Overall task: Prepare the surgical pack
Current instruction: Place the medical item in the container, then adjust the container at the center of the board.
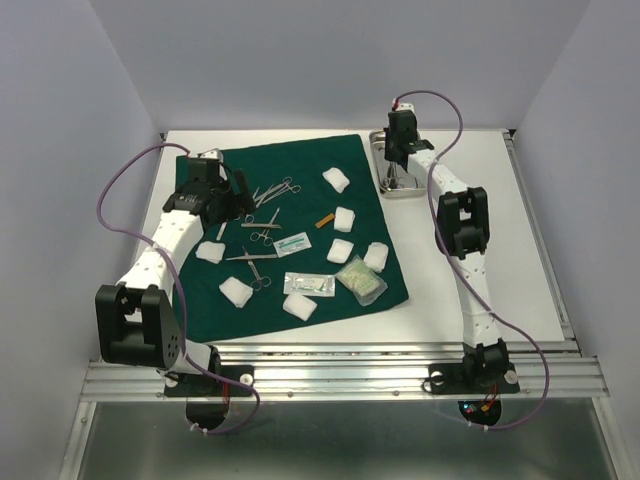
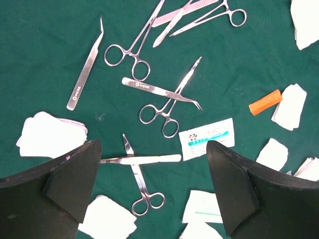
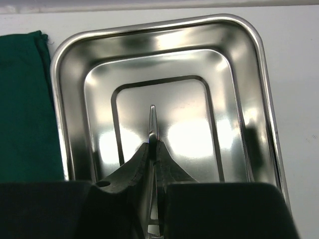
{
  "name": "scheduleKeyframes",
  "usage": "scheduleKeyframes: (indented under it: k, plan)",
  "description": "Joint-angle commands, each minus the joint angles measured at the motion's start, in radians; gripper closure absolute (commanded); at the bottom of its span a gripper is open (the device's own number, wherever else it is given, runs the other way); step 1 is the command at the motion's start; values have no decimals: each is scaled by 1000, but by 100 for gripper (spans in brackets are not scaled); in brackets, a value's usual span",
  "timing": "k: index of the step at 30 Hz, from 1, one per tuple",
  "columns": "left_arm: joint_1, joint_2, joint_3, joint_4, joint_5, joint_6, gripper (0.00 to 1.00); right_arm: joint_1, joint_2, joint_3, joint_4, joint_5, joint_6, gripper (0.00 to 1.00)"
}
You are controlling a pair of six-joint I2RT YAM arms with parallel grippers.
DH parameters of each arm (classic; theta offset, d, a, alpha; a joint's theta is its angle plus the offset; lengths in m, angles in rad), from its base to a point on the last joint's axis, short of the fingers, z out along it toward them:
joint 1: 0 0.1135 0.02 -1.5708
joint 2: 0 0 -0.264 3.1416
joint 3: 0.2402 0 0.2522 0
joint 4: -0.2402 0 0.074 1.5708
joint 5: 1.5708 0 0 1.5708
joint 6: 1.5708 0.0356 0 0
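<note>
The metal instrument [image 3: 152,122] is edge-on over the flat bottom of the tray with its tip inside the tray's rim, so it would come to rest inside. My right gripper should open now.
The dark green drape [image 1: 300,175] lies on the table, strewn with scissors [image 2: 137,179], forceps [image 2: 169,102], tweezers [image 2: 87,64], a sealed packet [image 2: 207,137] and white gauze pads [image 2: 47,137]. My left gripper [image 2: 153,144] hangs open above these instruments and holds nothing; in the top view the left gripper [image 1: 235,195] is over the drape's left side. The steel tray [image 3: 149,30] sits at the back right, off the drape. My right gripper [image 3: 153,147] is over its floor, shut on a thin metal instrument [image 3: 152,122] seen edge-on, tip pointing away. From above, the right gripper [image 1: 400,160] covers much of the tray [image 1: 400,187].
An orange cap [image 2: 265,101] lies on the drape beside a gauze pad. More gauze and a greenish packet [image 1: 361,281] lie toward the drape's right and front. The tray nearly touches the drape's folded edge [image 3: 42,74]. White walls close in the table on three sides.
</note>
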Motion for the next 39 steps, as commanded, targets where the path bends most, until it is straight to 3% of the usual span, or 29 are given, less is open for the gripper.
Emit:
scheduleKeyframes:
  k: [1,3,5,7,11,20,24,32,39]
  plan:
    - [-3,11,56,4,10,3,1,2,-5,25,44,10,-77,98]
    - [-5,23,59,5,18,0,1,2,-7,7,51,2,-91,98]
    - [-3,31,65,5,22,-1,1,2,-5,-7,54,-6,-100,91]
    - [-3,36,69,5,30,-3,1,2,-7,-13,53,-17,-106,74]
    - [-3,39,72,5,32,-3,1,2,-17,-12,51,-18,-83,50]
    - [-5,37,95,-30,-39,36,1,-7,-97,-26,34,-78,-26,47]
    - [-5,33,89,-32,-33,28,1,-7,-126,-107,54,-96,-3,38]
    - [-3,17,62,-22,-24,19,1,-7,-185,-239,107,-196,29,38]
    - [-3,17,55,-13,-4,8,1,11,-191,-257,113,-228,44,41]
